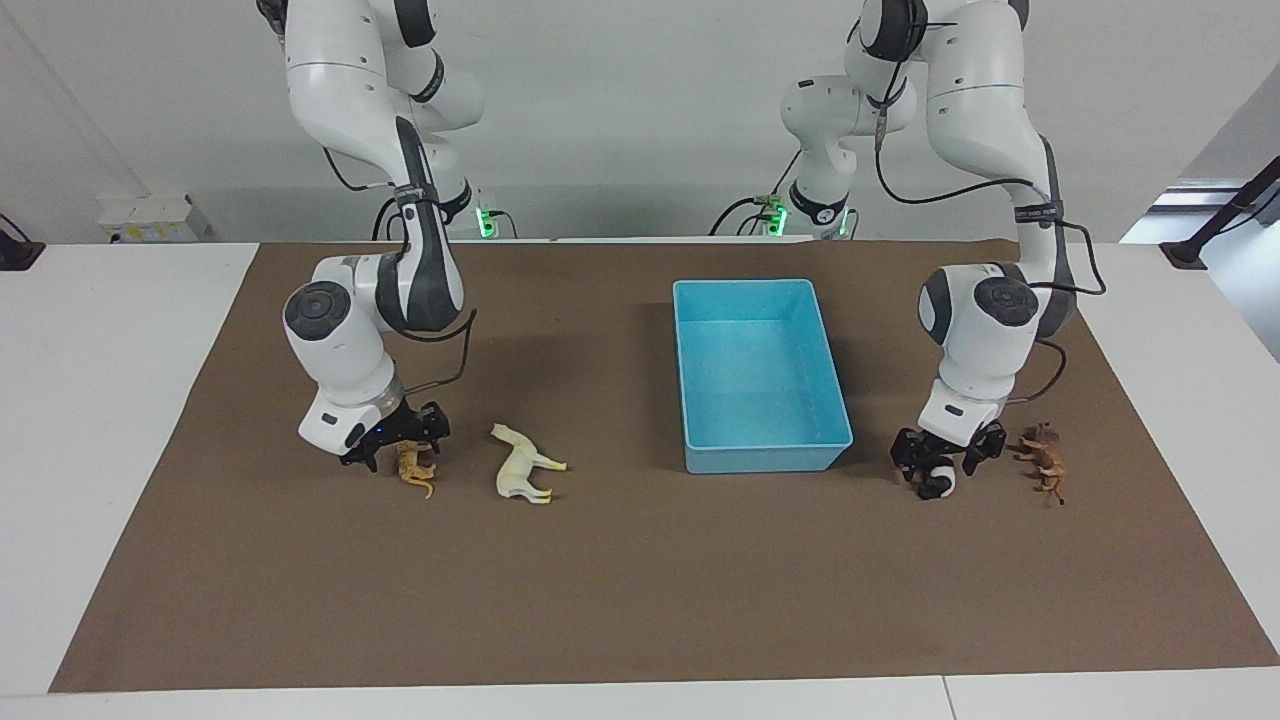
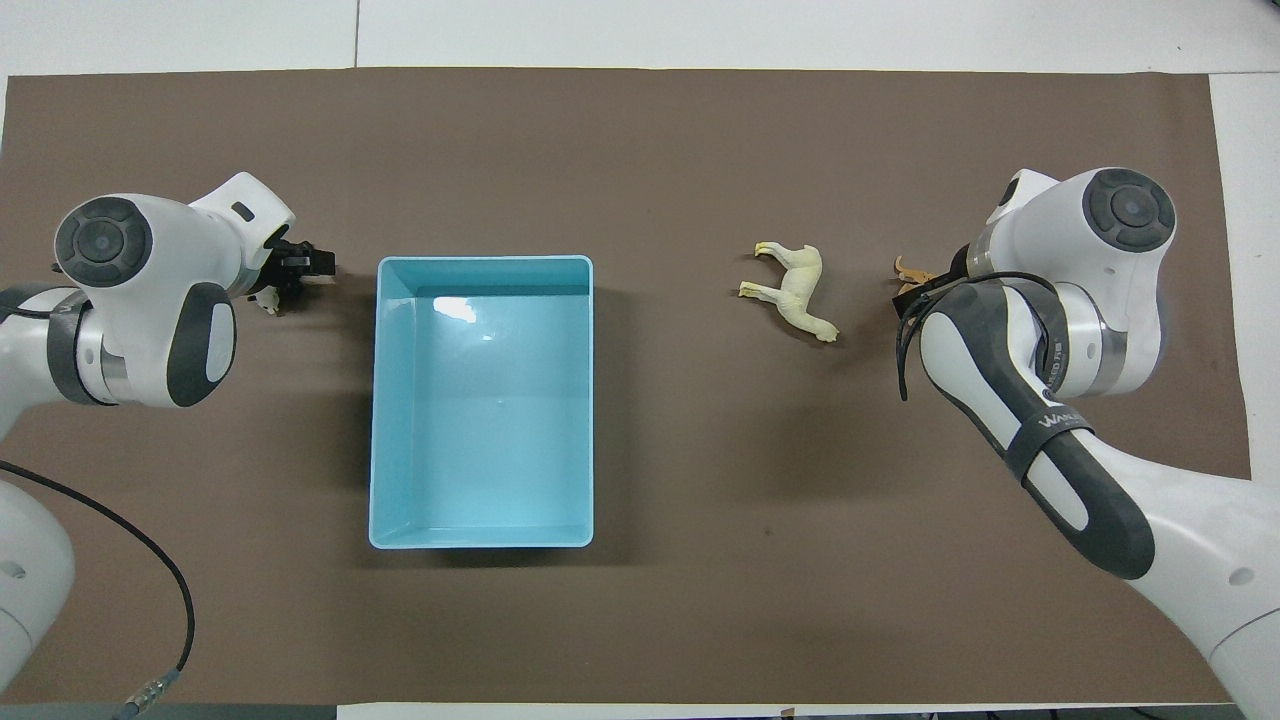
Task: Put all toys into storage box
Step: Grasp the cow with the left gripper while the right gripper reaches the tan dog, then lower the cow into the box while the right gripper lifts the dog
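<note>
The black-and-white panda (image 2: 267,298) has my fingers reaching down around it, so my left gripper needs to close, and that would hold the panda.
The light blue storage box (image 1: 765,460) stands empty on the brown mat; it also shows in the overhead view (image 2: 482,259). My right gripper (image 1: 398,445) is low over the orange tiger (image 1: 414,470), open, with fingers at the tiger's head end. The cream horse (image 1: 525,467) lies beside the tiger, toward the box. My left gripper (image 1: 945,455) is open, low over the black-and-white panda (image 1: 937,483). The brown lion (image 1: 1043,462) lies beside the panda. In the overhead view the horse (image 2: 795,290), panda (image 2: 267,298), part of the tiger (image 2: 910,268) and the left gripper (image 2: 300,268) show; the lion is hidden.
A brown mat (image 1: 640,580) covers the white table. All four toys lie in a row level with the box's end farthest from the robots. Cables hang from both wrists.
</note>
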{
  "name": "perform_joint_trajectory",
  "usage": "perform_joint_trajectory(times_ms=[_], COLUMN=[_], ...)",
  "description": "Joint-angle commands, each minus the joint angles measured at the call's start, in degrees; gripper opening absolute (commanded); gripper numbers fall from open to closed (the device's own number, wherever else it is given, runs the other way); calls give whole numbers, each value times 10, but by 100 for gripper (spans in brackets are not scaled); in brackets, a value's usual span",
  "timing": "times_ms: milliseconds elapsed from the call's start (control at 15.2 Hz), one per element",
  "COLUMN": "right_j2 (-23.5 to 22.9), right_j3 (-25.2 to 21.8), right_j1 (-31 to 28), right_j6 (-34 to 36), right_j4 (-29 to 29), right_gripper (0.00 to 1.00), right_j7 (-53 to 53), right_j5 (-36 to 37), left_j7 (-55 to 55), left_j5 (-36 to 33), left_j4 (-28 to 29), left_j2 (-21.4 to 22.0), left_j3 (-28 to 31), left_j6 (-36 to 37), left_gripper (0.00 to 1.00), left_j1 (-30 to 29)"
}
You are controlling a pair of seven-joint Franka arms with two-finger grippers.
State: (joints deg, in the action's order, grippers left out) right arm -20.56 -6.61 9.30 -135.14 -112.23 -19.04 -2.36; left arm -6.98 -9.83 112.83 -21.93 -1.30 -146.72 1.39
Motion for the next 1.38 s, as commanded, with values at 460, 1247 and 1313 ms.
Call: perform_joint_trajectory(times_ms=[460, 1247, 1313], right_j2=[17, 35, 39], right_j3=[3, 0, 0], right_j1=[3, 10, 9], right_j6=[-45, 230, 248], right_j4=[-54, 192, 206], right_gripper=[0, 0, 0], right_j7=[20, 139, 140], right_j5=[-31, -35, -35], left_j7=[-60, -246, -306], left_j5=[-10, 53, 52], left_j4=[-17, -136, -134], left_j2=[7, 150, 152], left_j3=[0, -5, -5], left_j6=[31, 362, 375], left_gripper=[0, 0, 0], left_j1=[-7, 130, 167])
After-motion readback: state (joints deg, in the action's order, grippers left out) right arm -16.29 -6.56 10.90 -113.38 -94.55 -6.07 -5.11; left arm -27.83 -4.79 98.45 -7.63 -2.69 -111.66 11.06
